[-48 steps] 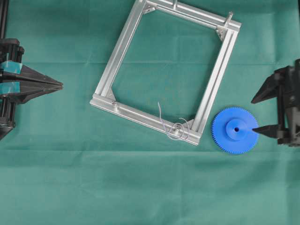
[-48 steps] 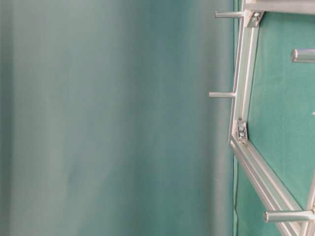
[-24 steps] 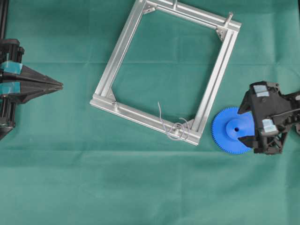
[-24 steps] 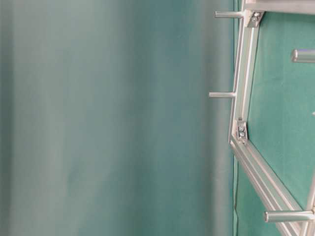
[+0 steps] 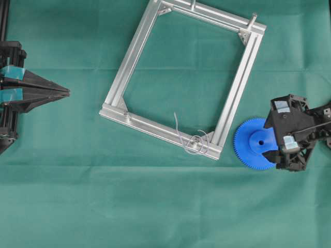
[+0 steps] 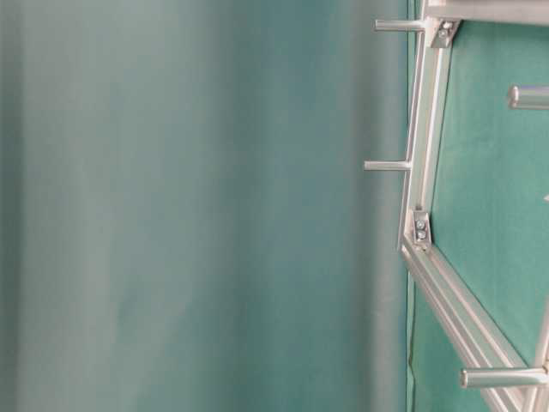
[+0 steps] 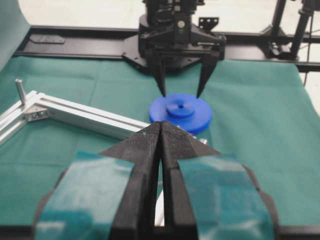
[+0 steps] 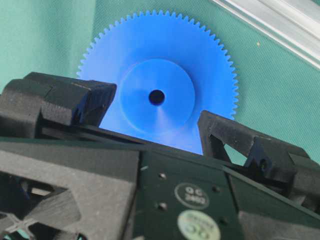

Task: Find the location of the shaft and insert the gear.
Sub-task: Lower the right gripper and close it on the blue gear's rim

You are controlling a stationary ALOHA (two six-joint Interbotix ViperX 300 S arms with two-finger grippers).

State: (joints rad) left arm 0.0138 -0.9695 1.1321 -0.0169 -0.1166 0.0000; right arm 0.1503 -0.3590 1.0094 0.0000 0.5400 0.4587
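Observation:
My right gripper goes lower, before it closes on the gear's middle part, since its fingers stop above the sides of the blue gear's [image 5: 253, 145] middle part.
The blue gear [image 5: 253, 145] lies flat on the green cloth, just right of the aluminium frame's near corner. My right gripper [image 5: 270, 139] hangs over its right half, open, one finger on each side of the raised hub [image 8: 156, 80], gripping nothing. From the left wrist view its fingertips [image 7: 164, 92] point down at the gear [image 7: 181, 114]. The shaft [image 5: 195, 142], with pale wire curls at its foot, stands on the frame's lower right corner. My left gripper [image 5: 66, 93] rests shut and empty at the far left, its fingers [image 7: 150, 145] pressed together.
The square aluminium frame [image 5: 135, 51] lies tilted on the cloth, with bare pins at its other corners [image 5: 253, 17]. The table-level view shows a frame rail [image 6: 426, 129] with pins [image 6: 386, 165] sticking out. Black rails [image 7: 75, 42] run behind the right arm.
My right gripper came in from the right edge, turned downward and settled over the gear with its fingers either side of the hub. The gear, frame and left gripper stayed put.

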